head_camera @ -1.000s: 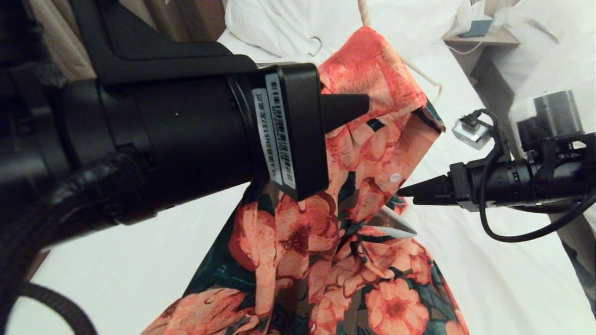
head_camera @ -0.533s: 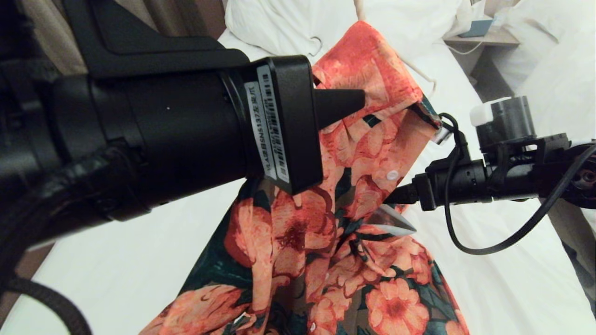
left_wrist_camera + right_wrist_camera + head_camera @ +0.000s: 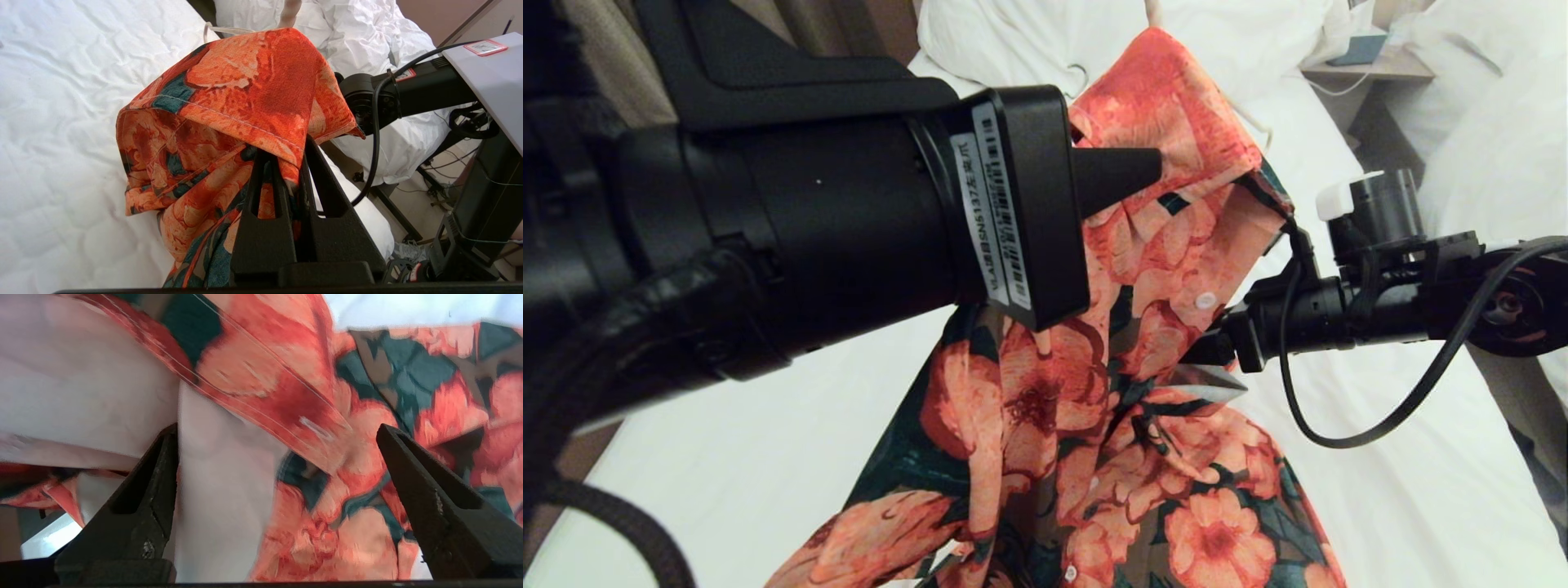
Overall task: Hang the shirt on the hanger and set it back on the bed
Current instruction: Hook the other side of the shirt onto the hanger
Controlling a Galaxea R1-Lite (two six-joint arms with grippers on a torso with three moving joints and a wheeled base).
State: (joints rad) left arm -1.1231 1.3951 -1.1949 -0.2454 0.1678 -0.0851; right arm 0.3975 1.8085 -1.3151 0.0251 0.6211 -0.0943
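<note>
The shirt's front needs to open around the hanger, so my right gripper should next grab the shirt by its front edge beside the buttonhole.
The flowered shirt hangs in a raised bunch over the white bed. My left gripper is shut on its upper fold. From the left wrist the cloth drapes over the pinched fingers of this left gripper. My right gripper comes in level from the right, its tips against the button placket. In its own wrist view the right gripper stands wide open, with shirt cloth in front and between the fingers. A thin cream wire of the hanger shows past the raised fold. The rest of it is hidden.
A big white pillow lies at the head of the bed, with a small wire hook on it. A bedside table and a second bed with a puffy duvet stand to the right. My right arm's black cable hangs in a loop.
My right gripper has moved left up to the shirt, rolled at the wrist and opened wider. The left gripper keeps its hold, and the raised fold has shifted slightly.
</note>
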